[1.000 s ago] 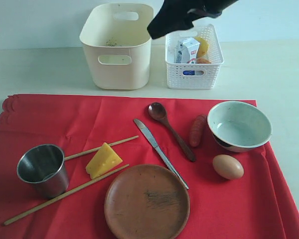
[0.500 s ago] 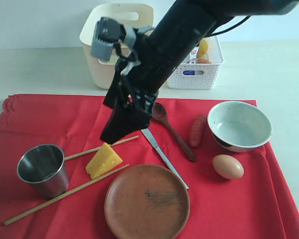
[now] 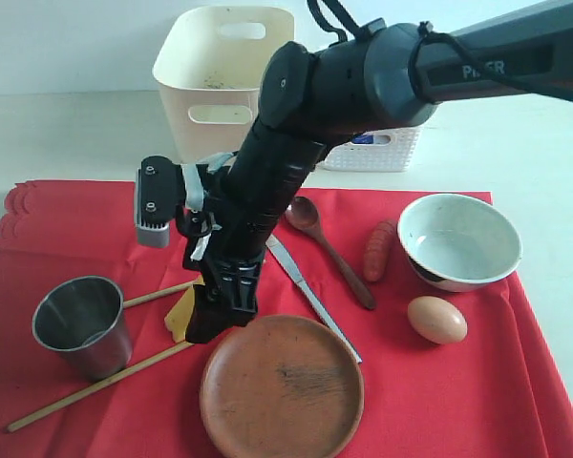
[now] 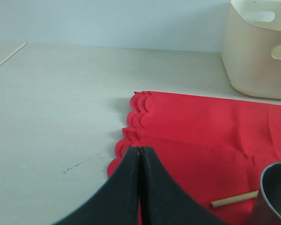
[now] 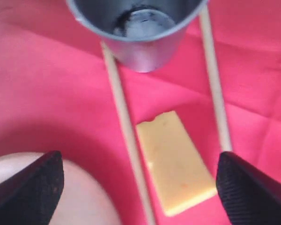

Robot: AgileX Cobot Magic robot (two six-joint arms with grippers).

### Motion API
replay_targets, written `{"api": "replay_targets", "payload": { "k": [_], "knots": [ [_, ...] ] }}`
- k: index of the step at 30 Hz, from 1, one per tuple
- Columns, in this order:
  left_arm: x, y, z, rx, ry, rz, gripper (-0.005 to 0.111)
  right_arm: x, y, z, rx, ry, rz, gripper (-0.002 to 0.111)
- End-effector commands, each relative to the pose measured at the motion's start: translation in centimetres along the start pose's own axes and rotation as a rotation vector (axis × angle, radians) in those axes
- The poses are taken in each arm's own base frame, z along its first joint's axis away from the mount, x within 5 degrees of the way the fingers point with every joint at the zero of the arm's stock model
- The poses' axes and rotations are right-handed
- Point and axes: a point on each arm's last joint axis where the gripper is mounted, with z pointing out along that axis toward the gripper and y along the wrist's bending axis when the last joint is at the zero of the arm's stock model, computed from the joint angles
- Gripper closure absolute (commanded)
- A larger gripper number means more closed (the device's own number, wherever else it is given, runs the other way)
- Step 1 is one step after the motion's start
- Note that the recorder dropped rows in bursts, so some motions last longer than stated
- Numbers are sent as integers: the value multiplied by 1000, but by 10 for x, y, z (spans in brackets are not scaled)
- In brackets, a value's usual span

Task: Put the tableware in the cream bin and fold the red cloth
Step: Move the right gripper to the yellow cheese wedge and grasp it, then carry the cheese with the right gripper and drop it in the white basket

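Note:
I need to grab the cheese wedge by its long sides with my right gripper, to empty the red cloth for folding.
On the red cloth lie the steel cup, two chopsticks, the brown plate, knife, dark spoon and pale bowl. The cream bin stands behind the cloth. My right gripper reaches across and hangs open just over the cheese wedge, one finger on each side of it. The cup is beyond it. My left gripper is shut on nothing, by the cloth's scalloped edge.
An egg and a red sausage lie near the bowl. A white lattice basket with food stands beside the bin, mostly behind the right arm. The arm spans the cloth's middle. Bare table lies left of the cloth.
The right arm has swung down from above the basket, across the cloth, to just over the cheese. It now covers most of the cheese in the exterior view.

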Motion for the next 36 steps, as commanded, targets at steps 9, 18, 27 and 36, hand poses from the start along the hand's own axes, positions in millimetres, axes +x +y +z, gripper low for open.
{"api": "replay_targets", "payload": {
  "k": [9,18,27,36],
  "knots": [
    [0,0,0,8,-10,1,107,13,-10,24,32,26,-5,25],
    [0,0,0,8,-10,1,107,12,-12,24,49,26,-7,75],
    [0,0,0,8,-10,1,107,6,-9,13,50,12,7,108],
    [0,0,0,8,-10,1,107,-15,-1,-42,185,-22,4,108]
  ]
}}
